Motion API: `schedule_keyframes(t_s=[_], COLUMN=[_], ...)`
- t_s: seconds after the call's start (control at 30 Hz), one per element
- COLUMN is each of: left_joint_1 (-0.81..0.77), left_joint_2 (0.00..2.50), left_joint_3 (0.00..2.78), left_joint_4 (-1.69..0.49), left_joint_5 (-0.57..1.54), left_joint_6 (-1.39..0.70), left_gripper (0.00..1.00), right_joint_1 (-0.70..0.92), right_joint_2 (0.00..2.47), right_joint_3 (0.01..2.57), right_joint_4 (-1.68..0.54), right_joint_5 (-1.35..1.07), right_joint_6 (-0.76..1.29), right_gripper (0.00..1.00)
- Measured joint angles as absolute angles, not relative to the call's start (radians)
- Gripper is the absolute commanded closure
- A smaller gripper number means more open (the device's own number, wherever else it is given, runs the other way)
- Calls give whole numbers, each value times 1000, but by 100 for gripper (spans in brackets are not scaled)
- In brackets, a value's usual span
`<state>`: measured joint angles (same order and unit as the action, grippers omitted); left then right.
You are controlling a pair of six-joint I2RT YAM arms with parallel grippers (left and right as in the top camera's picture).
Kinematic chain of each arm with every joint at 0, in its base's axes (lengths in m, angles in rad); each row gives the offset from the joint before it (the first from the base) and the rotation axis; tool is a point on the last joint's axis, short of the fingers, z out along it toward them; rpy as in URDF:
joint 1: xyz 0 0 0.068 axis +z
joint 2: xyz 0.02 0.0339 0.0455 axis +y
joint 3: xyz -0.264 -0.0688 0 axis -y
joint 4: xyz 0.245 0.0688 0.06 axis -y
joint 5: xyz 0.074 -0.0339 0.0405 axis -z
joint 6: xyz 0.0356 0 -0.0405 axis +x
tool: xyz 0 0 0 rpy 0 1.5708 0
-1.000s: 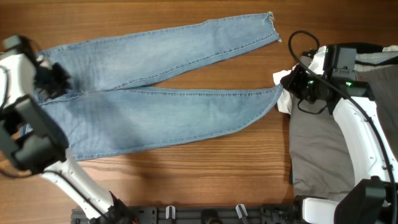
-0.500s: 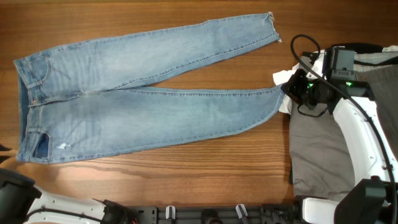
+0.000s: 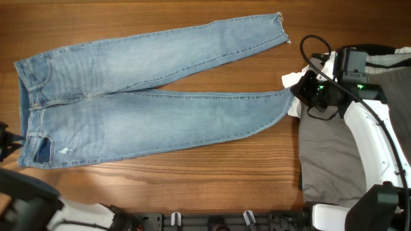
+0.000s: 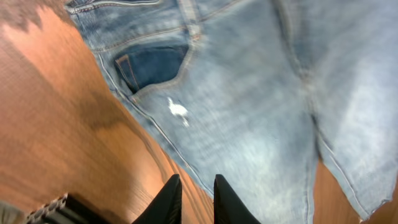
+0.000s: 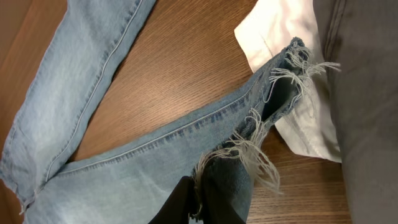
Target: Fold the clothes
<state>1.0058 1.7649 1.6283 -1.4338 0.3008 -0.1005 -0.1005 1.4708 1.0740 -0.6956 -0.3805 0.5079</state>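
The near leg has to be folded over the other, so the robot's left hand needs to grab the light-blue jeans (image 3: 148, 109) (image 4: 233, 99) next at the near waistband corner beside the pocket.
The light-blue jeans (image 3: 148, 109) lie spread flat, waistband at the left and both legs running right. My right gripper (image 3: 302, 90) is shut on the frayed hem (image 5: 267, 124) of the near leg and holds it lifted beside the white garment (image 3: 292, 80); the wrist view shows the gripper (image 5: 198, 193) pinching denim. My left gripper (image 3: 8, 140) is off the jeans at the table's left edge. In its wrist view the gripper (image 4: 197, 186) is slightly open and empty over wood, near the pocket (image 4: 152, 65) and the white worn spot (image 4: 178, 112).
Grey trousers (image 3: 327, 154) lie at the right under my right arm, with the white garment (image 5: 273, 37) on their left edge. A black cable (image 3: 314, 45) loops above the right gripper. A dark rail (image 3: 212, 221) runs along the front edge.
My left arm has left the waistband, where it was a second ago, and pulled back to the table's left edge. The jeans lie uncovered. The right gripper has stayed put with the hem.
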Motion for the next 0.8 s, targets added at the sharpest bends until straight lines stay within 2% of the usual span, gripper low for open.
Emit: schedule_keyframes(t_s=[0.03,0.07,0.13,0.17,0.23,0.33,0.47,0.5,0.57,0.6,0.7,0.8], left_joint_1=[998,989,975,971,979,1027,1093,1101,1108,1108,1108,1112], left_joint_2=[1711,1647,1525,1465,1417,1428,1533,1568,1642,1672,1741,1766], left_joint_3=[1619,1591,1489,1404,1278,1114,1032,1030,1028,1028,1026,1026], left_joint_4=[-1425,-1399,-1328,-1267,-1160,-978,-839,-816,-748,-717,-641,-590], left_joint_5=[296,283,247,222,190,177,176,176,181,188,211,206], left_joint_6=[-112,-123,-161,-177,-205,-244,-244,-240,-229,-217,-199,-184], left_gripper=[77,69,36,24,15,16,24,27,40,41,50,50], right_joint_1=[-101,-101,-101,-101,-101,-101,-101,-101,-101,-101,-101,-101], right_joint_2=[1471,1471,1471,1471,1471,1471,1471,1471,1471,1471,1471,1471], right_joint_3=[1074,1074,1074,1074,1074,1074,1074,1074,1074,1074,1074,1074], right_joint_4=[-695,-696,-698,-701,-707,-707,-708,-708,-709,-709,-709,-710], right_joint_5=[-381,-381,-381,-381,-381,-381,-381,-380,-379,-376,-361,-354], right_joint_6=[508,508,508,508,508,508,508,508,505,504,504,504], right_gripper=[90,91,90,90,90,90,87,87,86,86,86,87])
